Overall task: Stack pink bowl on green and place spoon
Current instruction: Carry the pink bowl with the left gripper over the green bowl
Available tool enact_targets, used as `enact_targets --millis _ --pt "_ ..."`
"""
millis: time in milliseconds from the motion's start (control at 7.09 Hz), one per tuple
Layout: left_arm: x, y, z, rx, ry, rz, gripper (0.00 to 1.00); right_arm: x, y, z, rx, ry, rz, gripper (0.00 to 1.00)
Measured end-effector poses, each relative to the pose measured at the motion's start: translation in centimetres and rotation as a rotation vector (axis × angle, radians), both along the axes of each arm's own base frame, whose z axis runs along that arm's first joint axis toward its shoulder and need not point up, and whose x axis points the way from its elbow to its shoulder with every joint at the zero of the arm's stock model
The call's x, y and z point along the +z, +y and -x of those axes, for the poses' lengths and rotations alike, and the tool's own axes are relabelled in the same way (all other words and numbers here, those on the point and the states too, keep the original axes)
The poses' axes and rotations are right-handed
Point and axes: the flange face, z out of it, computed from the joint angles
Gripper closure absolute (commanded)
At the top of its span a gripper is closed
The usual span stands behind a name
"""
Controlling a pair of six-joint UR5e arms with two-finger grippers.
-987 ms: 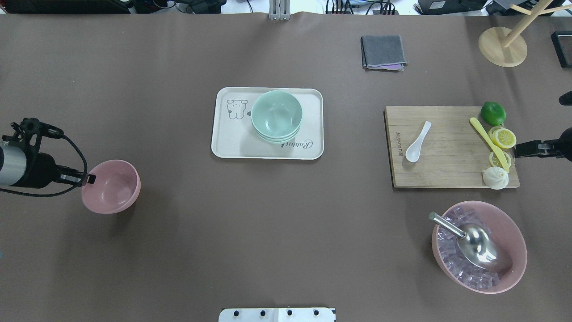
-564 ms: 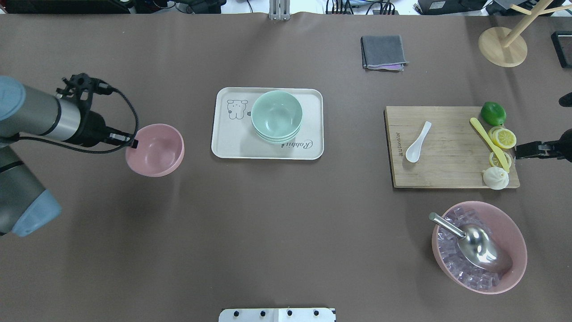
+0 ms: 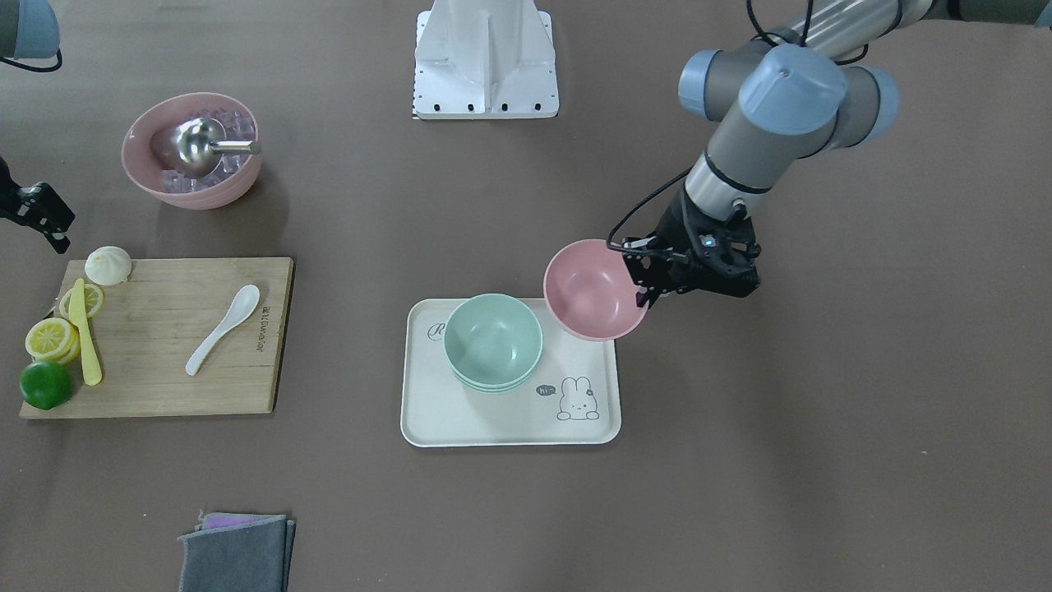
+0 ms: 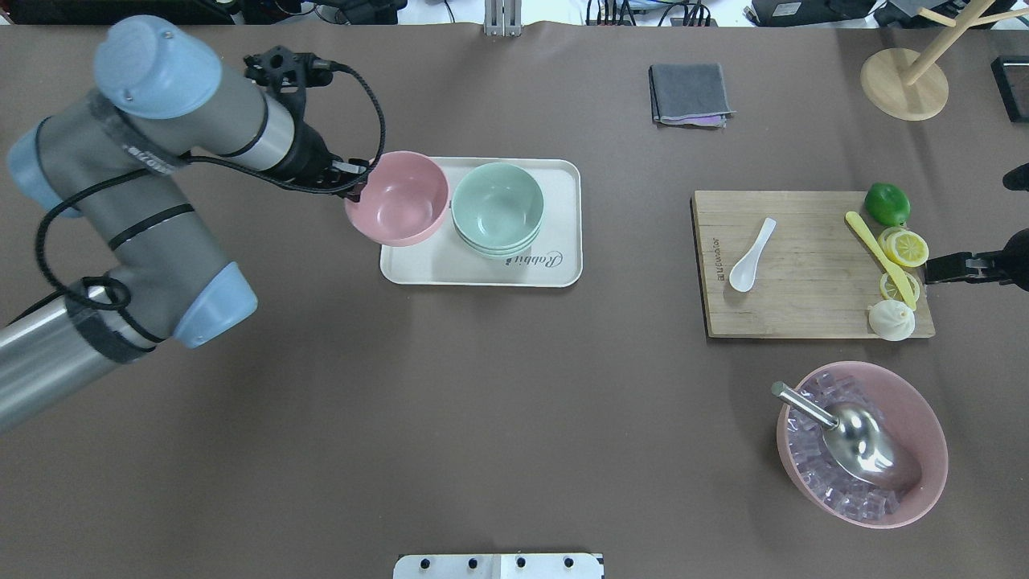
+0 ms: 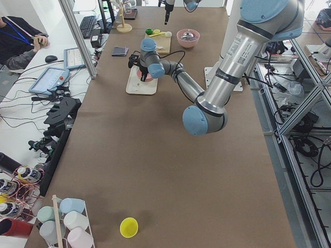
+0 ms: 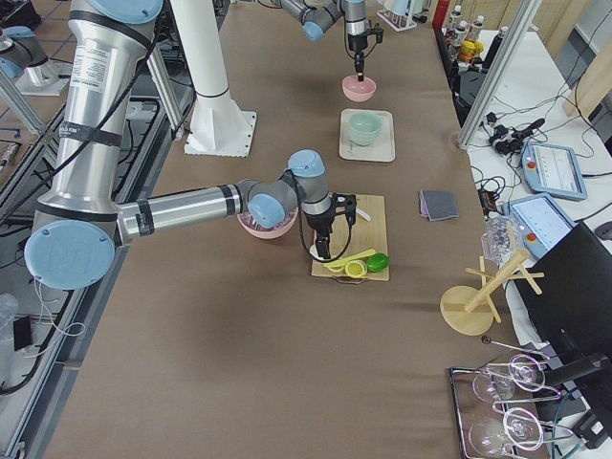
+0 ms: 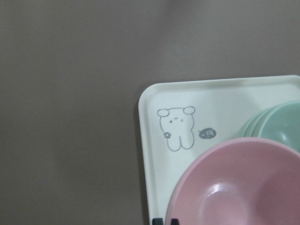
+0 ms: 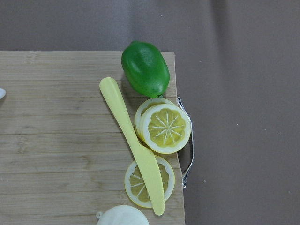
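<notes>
The spoon's bowl end (image 3: 246, 301) is broad and rounded, so the robot's right gripper will next grab the spoon by its narrow, straight handle (image 3: 206, 352).
My left gripper (image 4: 354, 183) is shut on the near-left rim of the pink bowl (image 4: 398, 197) and holds it over the left end of the white tray (image 4: 482, 272), right beside the stacked green bowls (image 4: 497, 205). In the front view the pink bowl (image 3: 592, 289) hangs tilted beside the green stack (image 3: 493, 339). The left wrist view shows the pink bowl (image 7: 239, 187) beside the tray's bear drawing. The white spoon (image 4: 750, 257) lies on the wooden cutting board (image 4: 804, 301). My right gripper (image 4: 932, 269) is open and empty just off the board's right edge.
On the board are a lime (image 4: 887, 203), lemon slices (image 4: 904, 247), a yellow knife (image 4: 880, 257) and a bun (image 4: 891, 320). A large pink bowl of ice with a metal scoop (image 4: 862, 444) stands at the near right. A grey cloth (image 4: 690, 94) and a wooden rack (image 4: 904, 84) are at the far side.
My left arm has carried the pink bowl from the table's left side rightward and farther away, to over the tray's left end beside the green bowls. The right arm has not moved.
</notes>
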Motion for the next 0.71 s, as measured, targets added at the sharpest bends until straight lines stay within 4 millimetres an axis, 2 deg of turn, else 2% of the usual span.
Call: enact_targets --millis 282,423,705 --pt "-4.2 -2.4 -4.8 -0.032 0.005 0.035 1.0 -0.1 -0.1 0.1 0.0 -0.002 -0.002 0.0" --pt "-5.1 -3.0 -6.1 -0.043 0.002 0.043 1.0 -0.2 -0.3 0.2 0.0 -0.003 -0.005 0.0" --pt "-5.6 -2.6 -8.0 -0.054 -0.008 0.04 1.0 -0.2 -0.8 0.5 0.0 -0.004 -0.006 0.0"
